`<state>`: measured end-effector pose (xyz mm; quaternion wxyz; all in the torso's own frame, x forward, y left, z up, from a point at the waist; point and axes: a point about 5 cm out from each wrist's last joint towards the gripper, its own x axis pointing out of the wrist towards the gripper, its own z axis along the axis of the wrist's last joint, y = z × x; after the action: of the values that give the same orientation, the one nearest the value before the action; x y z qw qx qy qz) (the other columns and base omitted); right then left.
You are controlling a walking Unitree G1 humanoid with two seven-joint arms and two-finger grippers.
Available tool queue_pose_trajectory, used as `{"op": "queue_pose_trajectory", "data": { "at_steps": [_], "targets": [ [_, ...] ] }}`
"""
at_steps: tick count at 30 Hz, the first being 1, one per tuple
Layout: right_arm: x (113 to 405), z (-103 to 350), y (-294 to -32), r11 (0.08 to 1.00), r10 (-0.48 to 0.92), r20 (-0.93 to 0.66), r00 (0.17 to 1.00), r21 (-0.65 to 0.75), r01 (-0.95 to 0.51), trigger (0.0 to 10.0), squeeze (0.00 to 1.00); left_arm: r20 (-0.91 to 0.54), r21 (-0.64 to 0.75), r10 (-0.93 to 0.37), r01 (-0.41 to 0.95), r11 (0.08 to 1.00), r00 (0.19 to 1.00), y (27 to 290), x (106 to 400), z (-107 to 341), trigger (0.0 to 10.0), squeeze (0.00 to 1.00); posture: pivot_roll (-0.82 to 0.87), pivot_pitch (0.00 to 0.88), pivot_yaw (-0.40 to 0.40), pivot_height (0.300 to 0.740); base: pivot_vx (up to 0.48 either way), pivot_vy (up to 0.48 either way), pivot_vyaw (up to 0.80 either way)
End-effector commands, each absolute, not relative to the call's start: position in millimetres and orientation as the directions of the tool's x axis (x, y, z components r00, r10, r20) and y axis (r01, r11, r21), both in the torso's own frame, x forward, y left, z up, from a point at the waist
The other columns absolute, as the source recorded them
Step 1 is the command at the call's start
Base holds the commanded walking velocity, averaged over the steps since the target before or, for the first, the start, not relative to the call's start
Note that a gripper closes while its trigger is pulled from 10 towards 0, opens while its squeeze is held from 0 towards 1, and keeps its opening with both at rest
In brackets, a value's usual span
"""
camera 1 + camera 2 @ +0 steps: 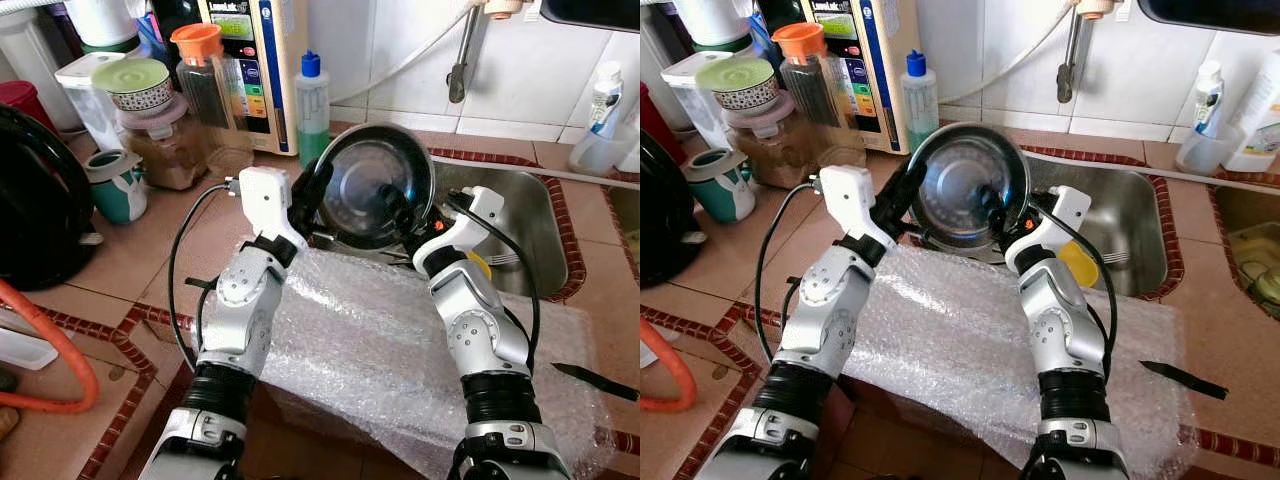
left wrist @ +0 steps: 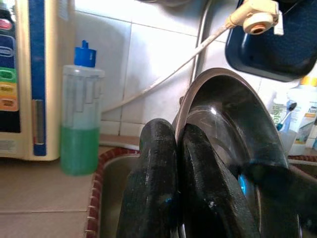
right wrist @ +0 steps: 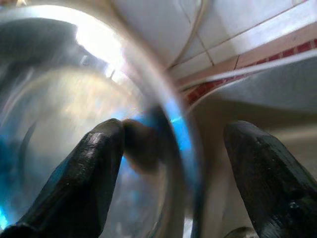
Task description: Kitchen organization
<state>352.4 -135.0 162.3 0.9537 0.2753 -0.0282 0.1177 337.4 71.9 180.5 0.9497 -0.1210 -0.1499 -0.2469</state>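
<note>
I need to pinch the steel bowl with my right gripper next, by the free side of its thin rim [image 1: 431, 200] [image 3: 189, 158], because the bowl's round body is far wider than my fingers.
A round steel bowl [image 1: 375, 185] is held up tilted over the sink's left part, its hollow facing me. My left gripper [image 1: 315, 185] is shut on the bowl's left rim; in the left wrist view the two black fingers [image 2: 153, 183] pinch the thin rim of the bowl [image 2: 233, 129]. My right gripper [image 1: 405, 215] is open at the bowl's right side. The right wrist view shows one finger [image 3: 94, 163] inside the bowl [image 3: 59, 99] and the other outside its rim.
Bubble wrap [image 1: 370, 340] covers the counter under my arms. The steel sink [image 1: 520, 220] holds a yellow item [image 1: 480, 265]. A green soap bottle [image 1: 311, 100], jars and a mug [image 1: 118, 185] stand at the back left. A black knife [image 1: 595, 378] lies right.
</note>
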Motion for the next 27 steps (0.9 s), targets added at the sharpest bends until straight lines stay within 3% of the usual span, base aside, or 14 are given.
{"op": "queue_pose_trajectory", "data": {
  "at_steps": [1, 12, 27],
  "targets": [
    [355.4, 166.2, -134.9, 0.817, 0.205, 0.13, 0.97, 0.522, -0.243, 0.0, 0.0, 0.362, -0.152, -0.437, 0.515, 0.844, 0.823, 73.4, 335.4, 185.4, 0.0, 0.0, 0.05, 0.034, 0.09, 0.74, 0.0, 0.0, 0.0],
    [357.5, 168.5, -132.1, 0.808, 0.212, 0.14, 0.967, 0.531, -0.255, 0.0, 0.0, 0.339, -0.162, -0.46, 0.533, 0.831, 0.82, 71.4, 331.0, 179.2, 0.0, 0.0, 0.05, 0.03, 0.087, 0.74, 0.0, 0.0, 0.0],
    [349.9, 159.2, -117.9, 0.738, 0.362, 0.143, 0.921, 0.559, -0.377, 0.0, 0.0, 0.318, -0.184, -0.502, 0.572, 0.799, 0.804, 67.5, 331.0, 177.8, 0.0, 0.0, 0.05, 0.032, 0.092, 0.74, 0.0, 0.0, 0.0]
  ]
}}
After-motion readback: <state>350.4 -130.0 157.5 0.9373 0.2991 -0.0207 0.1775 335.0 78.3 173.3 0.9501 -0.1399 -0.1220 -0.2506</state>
